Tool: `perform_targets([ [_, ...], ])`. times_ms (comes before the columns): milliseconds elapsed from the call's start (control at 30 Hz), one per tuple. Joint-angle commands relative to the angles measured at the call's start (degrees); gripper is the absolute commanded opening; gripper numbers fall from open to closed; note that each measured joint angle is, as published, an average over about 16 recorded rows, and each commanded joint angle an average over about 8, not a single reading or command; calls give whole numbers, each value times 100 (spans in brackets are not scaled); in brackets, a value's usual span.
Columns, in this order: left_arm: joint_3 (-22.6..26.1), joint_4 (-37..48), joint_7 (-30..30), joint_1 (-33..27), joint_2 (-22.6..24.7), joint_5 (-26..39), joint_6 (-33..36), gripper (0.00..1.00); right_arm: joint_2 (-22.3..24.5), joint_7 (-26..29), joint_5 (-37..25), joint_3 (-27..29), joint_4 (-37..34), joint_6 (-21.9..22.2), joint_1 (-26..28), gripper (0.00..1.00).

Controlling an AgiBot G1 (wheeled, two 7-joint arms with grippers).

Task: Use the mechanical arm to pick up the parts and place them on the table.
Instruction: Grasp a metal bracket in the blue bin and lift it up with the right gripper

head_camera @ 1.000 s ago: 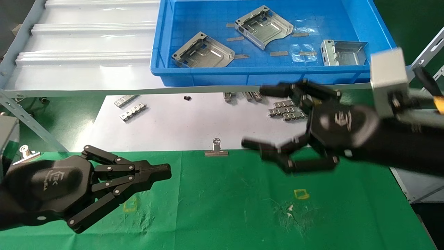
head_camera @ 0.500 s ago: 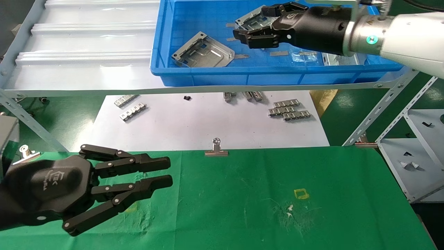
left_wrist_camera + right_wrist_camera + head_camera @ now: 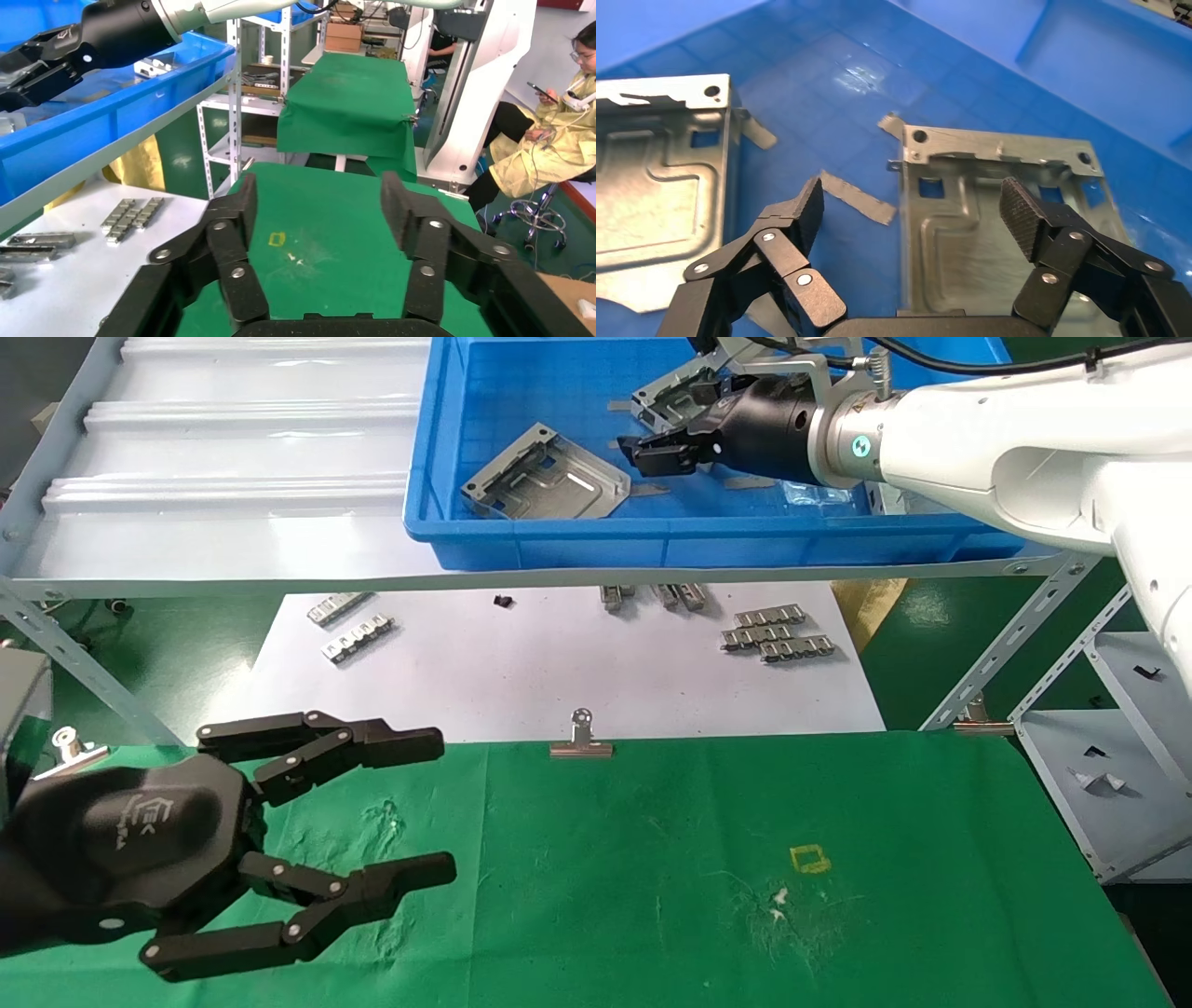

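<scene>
The silver stamped part has to be placed on the green cloth table, so the robot's right gripper needs to grab it by its thin side (image 3: 906, 239) next.
My right gripper (image 3: 666, 438), on the white arm with the green light, is open inside the blue bin (image 3: 559, 549). It hovers just above a silver stamped part (image 3: 666, 395). In the right wrist view the open gripper (image 3: 916, 210) has one finger over that part (image 3: 975, 217) and the other over the bare blue floor beside it. A second part (image 3: 545, 479) lies to the left in the bin; it also shows in the right wrist view (image 3: 659, 175). My left gripper (image 3: 438, 806) is open and empty above the green cloth table (image 3: 652, 859).
Grey tape strips (image 3: 856, 198) lie on the bin floor. Narrow ribbed strips (image 3: 773, 633) lie on the white sheet (image 3: 521, 672). A binder clip (image 3: 580, 738) sits at the cloth's far edge. A yellow mark (image 3: 808, 857) is on the cloth. Metal shelving (image 3: 1099, 728) stands at the right.
My right gripper has swung from above the table's far edge across into the bin and come down over the part. My left gripper has opened about halfway from shut.
</scene>
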Motion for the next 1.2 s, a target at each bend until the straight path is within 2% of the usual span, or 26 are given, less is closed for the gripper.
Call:
perform_targets([
  [33,0,0,0,0,0,0,0,100,-13,51,6,-48,50,24,-23,0],
  [633,0,0,0,0,0,0,0,100,5,636,124,-596,216,450,-143,0],
  [1200,0,0,0,0,0,0,0,100,53,544,322,-815,90,565,-20,0],
])
